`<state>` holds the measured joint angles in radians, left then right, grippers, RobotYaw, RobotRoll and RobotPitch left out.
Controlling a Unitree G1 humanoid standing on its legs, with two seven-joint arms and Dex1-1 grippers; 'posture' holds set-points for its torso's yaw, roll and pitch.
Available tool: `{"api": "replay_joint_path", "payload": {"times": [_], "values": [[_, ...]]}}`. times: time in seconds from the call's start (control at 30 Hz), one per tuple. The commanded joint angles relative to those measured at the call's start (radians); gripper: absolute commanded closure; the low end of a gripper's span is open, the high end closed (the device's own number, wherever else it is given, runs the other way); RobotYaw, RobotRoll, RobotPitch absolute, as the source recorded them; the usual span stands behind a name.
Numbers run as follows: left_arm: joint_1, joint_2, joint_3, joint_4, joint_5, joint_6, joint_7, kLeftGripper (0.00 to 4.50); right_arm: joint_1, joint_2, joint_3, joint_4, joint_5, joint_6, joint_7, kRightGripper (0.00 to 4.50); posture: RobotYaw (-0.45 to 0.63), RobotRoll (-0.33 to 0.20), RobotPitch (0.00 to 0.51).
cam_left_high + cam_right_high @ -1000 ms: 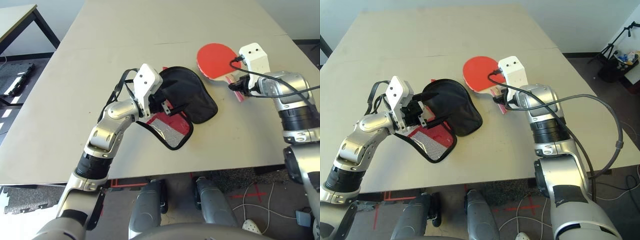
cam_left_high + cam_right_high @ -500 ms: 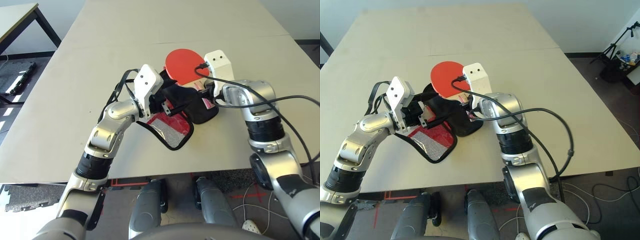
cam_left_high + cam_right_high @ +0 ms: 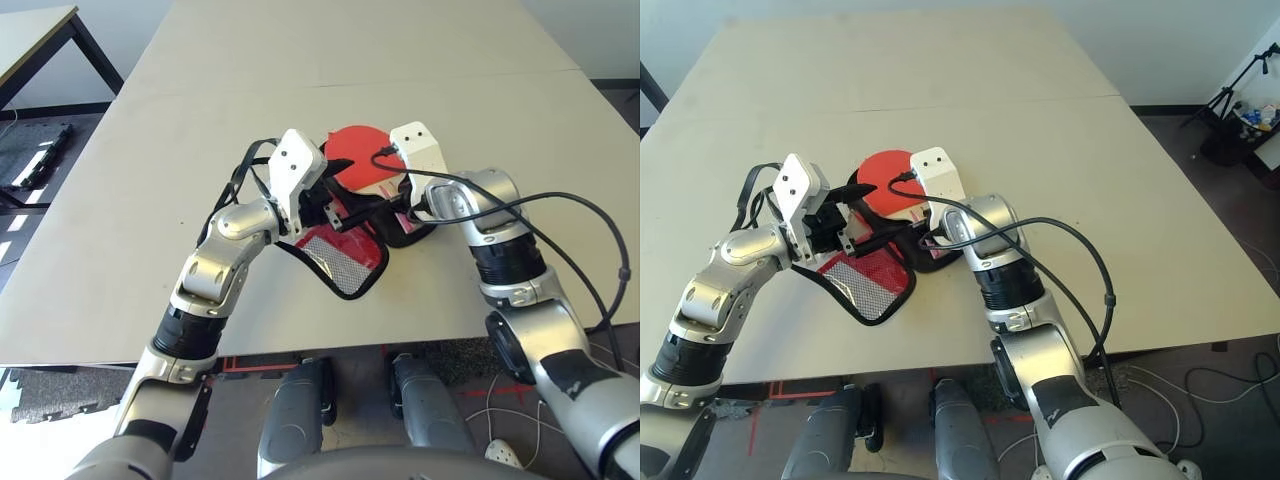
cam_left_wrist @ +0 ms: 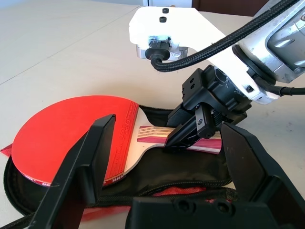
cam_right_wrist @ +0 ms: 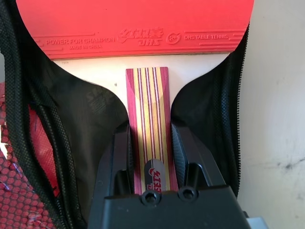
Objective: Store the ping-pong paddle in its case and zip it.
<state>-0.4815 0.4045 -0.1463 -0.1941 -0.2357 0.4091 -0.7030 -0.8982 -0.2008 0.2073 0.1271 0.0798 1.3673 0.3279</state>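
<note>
The striped wooden handle (image 5: pixel 150 114) lies over the black lining (image 5: pixel 95 112) in the right wrist view, inside the zipper edging, so the robot's right gripper should open now.
My right gripper (image 5: pixel 150 132) is shut on the striped wooden handle of the ping-pong paddle (image 5: pixel 138 24). It holds the red blade low over the black lining of the open case (image 5: pixel 81 124). The case (image 3: pixel 345 262) lies mid-table with its red mesh flap folded toward me. In the left wrist view, my left gripper (image 4: pixel 171 162) stands open at the case's near edge, both fingers (image 4: pixel 93 157) on the near side of the paddle, and the zipper edging runs between them. In the left eye view the blade (image 3: pixel 358 160) sits just beyond the left gripper (image 3: pixel 335 208), and the right gripper (image 3: pixel 405 205) is beside it.
The pale table (image 3: pixel 300 80) stretches far back and to both sides, with a seam across it. A black cable (image 3: pixel 560 210) loops off my right forearm. A second table (image 3: pixel 30 30) stands at the far left and a tripod (image 3: pixel 1240 70) at the far right.
My right arm has swung left with the paddle, from the table's right side to over the open case. The left arm and the case have stayed put.
</note>
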Motion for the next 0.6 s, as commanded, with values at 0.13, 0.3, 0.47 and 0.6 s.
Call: {"api": "replay_joint_path", "payload": {"times": [0.13,0.3,0.47,0.6], "values": [[0.01,-0.007,-0.021,0.0,0.01,-0.005,-0.004,0.0,-0.011,-0.009,0.034,0.012,0.013,-0.038,0.028,3.37,0.0,0.0,0.179],[0.009,-0.013,-0.026,0.003,0.014,-0.007,-0.006,0.0,-0.006,-0.004,0.036,0.011,0.012,-0.022,0.028,3.37,0.0,0.0,0.177],[0.009,-0.012,-0.028,0.004,0.013,-0.008,-0.009,0.0,0.006,-0.025,0.029,-0.029,0.023,-0.024,0.045,2.13,0.0,0.0,0.176],[0.004,-0.005,-0.035,-0.001,0.012,-0.009,-0.023,0.0,0.028,-0.103,0.054,-0.091,0.065,-0.029,0.127,0.92,0.0,0.0,0.174]]}}
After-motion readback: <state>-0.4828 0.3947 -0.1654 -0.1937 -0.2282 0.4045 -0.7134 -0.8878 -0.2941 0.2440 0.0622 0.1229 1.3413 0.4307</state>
